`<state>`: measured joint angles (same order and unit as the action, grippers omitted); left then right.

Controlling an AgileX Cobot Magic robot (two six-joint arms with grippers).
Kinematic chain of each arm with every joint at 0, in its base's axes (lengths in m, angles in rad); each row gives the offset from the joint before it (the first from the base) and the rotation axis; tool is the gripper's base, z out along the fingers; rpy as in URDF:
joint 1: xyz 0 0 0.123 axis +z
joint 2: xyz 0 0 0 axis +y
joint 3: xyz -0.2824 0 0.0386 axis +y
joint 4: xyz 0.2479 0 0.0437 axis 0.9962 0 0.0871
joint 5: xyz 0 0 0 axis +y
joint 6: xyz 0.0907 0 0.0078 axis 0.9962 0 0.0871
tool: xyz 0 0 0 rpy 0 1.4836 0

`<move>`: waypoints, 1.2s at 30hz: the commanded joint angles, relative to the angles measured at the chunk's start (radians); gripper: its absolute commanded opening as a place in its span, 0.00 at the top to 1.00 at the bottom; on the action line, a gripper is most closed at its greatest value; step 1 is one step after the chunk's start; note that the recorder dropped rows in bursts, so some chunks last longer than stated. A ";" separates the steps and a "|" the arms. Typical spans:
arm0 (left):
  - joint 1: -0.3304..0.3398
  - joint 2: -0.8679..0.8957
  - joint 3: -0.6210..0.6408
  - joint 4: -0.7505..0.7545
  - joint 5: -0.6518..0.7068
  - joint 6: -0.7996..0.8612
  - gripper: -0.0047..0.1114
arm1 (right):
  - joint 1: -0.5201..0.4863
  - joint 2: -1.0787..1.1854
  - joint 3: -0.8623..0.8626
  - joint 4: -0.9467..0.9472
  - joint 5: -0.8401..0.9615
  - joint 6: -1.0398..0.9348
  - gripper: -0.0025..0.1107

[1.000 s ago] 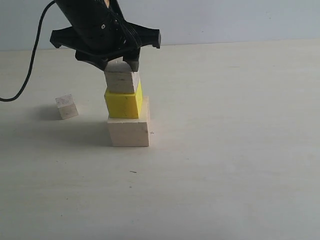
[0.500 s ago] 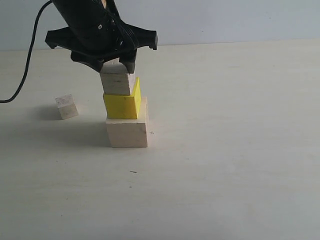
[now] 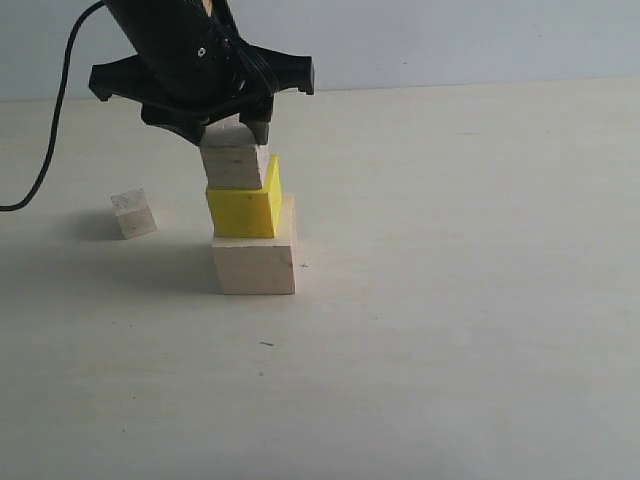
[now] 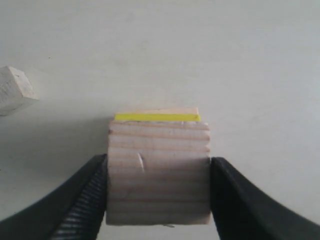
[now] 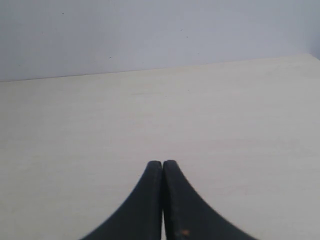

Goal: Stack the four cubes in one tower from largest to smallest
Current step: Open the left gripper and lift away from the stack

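Observation:
My left gripper should open now, because the held wood cube's lower edge (image 3: 234, 185) is resting on the yellow cube (image 3: 242, 210).
The large pale wood cube (image 3: 255, 262) stands on the table with the yellow cube (image 3: 242, 210) on top of it. A smaller wood cube (image 3: 233, 165) rests on the yellow one, set slightly to the left, and my left gripper (image 3: 228, 130) is shut on it from above. In the left wrist view both black fingers press the sides of this cube (image 4: 159, 175), and a yellow strip (image 4: 157, 117) shows beyond it. The smallest wood cube (image 3: 133, 214) lies alone on the table, left of the tower. My right gripper (image 5: 163, 165) is shut on nothing over bare table.
A black cable (image 3: 50, 150) hangs from the left arm down to the table at the far left. The pale tabletop (image 3: 450, 300) stretches right of the tower, with a light wall behind.
The left gripper and the held cube have shifted a little to the left. The yellow cube and the large cube below have moved and turned slightly with them. Nothing has moved in the last half second.

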<state>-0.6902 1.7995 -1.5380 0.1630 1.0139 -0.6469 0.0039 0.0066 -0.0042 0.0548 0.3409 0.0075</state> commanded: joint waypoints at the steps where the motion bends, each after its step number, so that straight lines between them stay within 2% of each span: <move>1: 0.003 -0.008 0.004 0.003 0.011 -0.011 0.95 | -0.007 -0.007 0.004 -0.005 -0.006 -0.008 0.98; 3: 0.003 -0.008 0.004 0.003 0.013 -0.011 0.95 | -0.007 -0.007 0.004 -0.005 -0.006 -0.008 0.98; 4: 0.003 -0.008 0.004 0.003 0.014 -0.011 0.91 | -0.007 -0.007 0.004 -0.005 -0.006 -0.008 0.98; 5: 0.003 -0.008 0.004 0.003 0.015 -0.011 0.86 | -0.007 -0.007 0.004 -0.005 -0.006 -0.008 0.98; 10: 0.003 -0.008 0.004 0.003 0.015 -0.011 0.49 | -0.007 -0.007 0.004 -0.004 -0.006 -0.008 0.98; 12: 0.003 -0.008 0.004 0.003 0.015 -0.015 0.39 | -0.007 -0.007 0.004 -0.005 -0.006 -0.008 0.98; 15: 0.003 -0.010 0.004 0.003 0.015 -0.019 0.33 | -0.007 -0.007 0.004 -0.005 -0.006 -0.008 0.98; 18: 0.003 -0.014 0.004 0.005 0.015 -0.019 0.29 | -0.007 -0.007 0.004 -0.005 -0.006 -0.008 0.98; 27: 0.012 -0.089 -0.003 0.055 0.005 -0.011 0.30 | -0.007 -0.007 0.004 -0.005 -0.006 -0.008 0.98; 32: 0.077 -0.148 -0.003 0.070 0.016 0.019 0.30 | -0.007 -0.007 0.004 -0.005 -0.006 -0.008 0.98; 36: 0.153 -0.189 -0.003 0.070 0.028 0.079 0.30 | -0.007 -0.007 0.004 -0.005 -0.006 -0.008 0.98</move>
<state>-0.5827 1.6404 -1.5380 0.2254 1.0266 -0.6065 0.0039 0.0066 -0.0042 0.0548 0.3409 0.0075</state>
